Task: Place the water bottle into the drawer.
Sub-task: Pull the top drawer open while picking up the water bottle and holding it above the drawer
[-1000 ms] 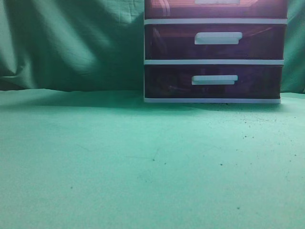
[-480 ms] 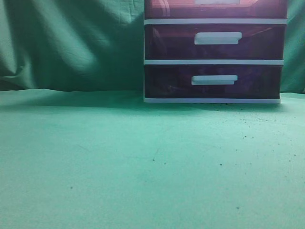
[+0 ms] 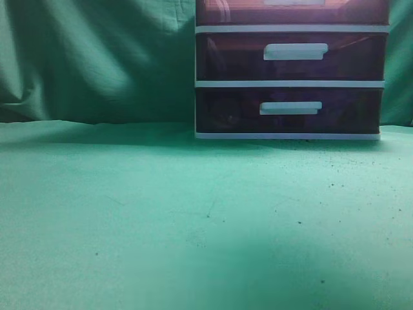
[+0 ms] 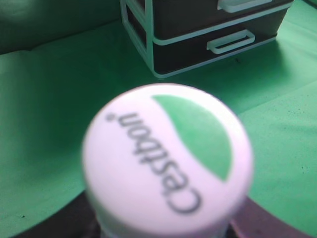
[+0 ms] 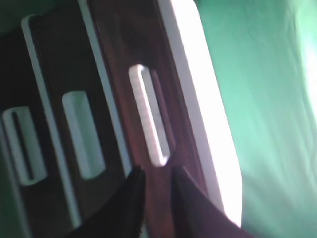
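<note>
My right gripper grabs the drawer by its white bar handle (image 5: 148, 116) next, to open the drawer for the water bottle.
The water bottle (image 4: 166, 158) fills the left wrist view, seen from above: a white cap with a green patch and dark lettering. My left gripper (image 4: 163, 233) is shut on it; its dark jaws show on both sides under the cap. The drawer (image 5: 119, 54), dark purple-brown with a white bar handle (image 5: 148, 116), is shut in the right wrist view. Only its lower strip (image 3: 226, 13) shows at the top edge of the exterior view. My right gripper (image 5: 156, 173) is open by a narrow gap, its tips just short of one end of the handle. Neither gripper shows in the exterior view.
The white-framed drawer unit (image 3: 290, 83) stands at the back right on a green cloth (image 3: 129, 206), with two lower drawers (image 3: 290, 110) shut. A green curtain (image 3: 97, 58) hangs behind. The unit's lower part (image 4: 148, 49) also shows ahead of the left wrist.
A dark shadow has spread over the front middle of the cloth in the exterior view. The drawer unit has not moved.
</note>
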Robot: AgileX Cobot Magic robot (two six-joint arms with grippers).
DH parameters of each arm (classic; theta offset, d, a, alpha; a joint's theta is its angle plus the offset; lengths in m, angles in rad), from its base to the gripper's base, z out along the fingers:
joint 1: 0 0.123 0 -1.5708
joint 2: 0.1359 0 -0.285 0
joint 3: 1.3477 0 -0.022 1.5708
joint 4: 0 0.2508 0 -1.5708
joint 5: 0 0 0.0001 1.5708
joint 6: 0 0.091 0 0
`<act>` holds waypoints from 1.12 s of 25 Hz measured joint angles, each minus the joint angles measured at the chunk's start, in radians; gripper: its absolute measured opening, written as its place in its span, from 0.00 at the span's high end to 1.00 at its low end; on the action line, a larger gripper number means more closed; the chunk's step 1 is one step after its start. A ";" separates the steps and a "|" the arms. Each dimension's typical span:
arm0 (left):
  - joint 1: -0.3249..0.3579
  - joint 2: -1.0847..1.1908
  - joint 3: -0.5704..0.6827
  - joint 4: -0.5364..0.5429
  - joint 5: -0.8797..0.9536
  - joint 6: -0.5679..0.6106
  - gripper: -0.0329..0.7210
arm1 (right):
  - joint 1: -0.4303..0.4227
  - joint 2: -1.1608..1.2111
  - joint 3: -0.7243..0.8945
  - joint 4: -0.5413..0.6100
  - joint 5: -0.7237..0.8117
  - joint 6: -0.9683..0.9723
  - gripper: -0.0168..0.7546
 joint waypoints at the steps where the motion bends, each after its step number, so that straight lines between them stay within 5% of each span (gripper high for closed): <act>1: 0.000 0.006 0.000 0.000 0.000 0.002 0.59 | 0.000 0.087 -0.042 -0.021 -0.065 -0.090 0.78; 6: 0.000 0.023 0.000 0.000 0.000 0.002 0.59 | 0.000 0.251 -0.113 -0.030 -0.255 -0.269 0.55; 11: 0.000 0.026 0.000 0.000 0.007 0.002 0.59 | 0.000 0.370 -0.208 0.029 -0.282 -0.354 0.54; 26: 0.000 0.026 0.000 0.024 0.022 0.002 0.59 | -0.083 0.565 -0.335 0.050 -0.336 -0.418 0.54; 28: 0.000 0.026 0.000 0.024 0.022 0.002 0.59 | -0.085 0.565 -0.337 0.052 -0.360 -0.419 0.74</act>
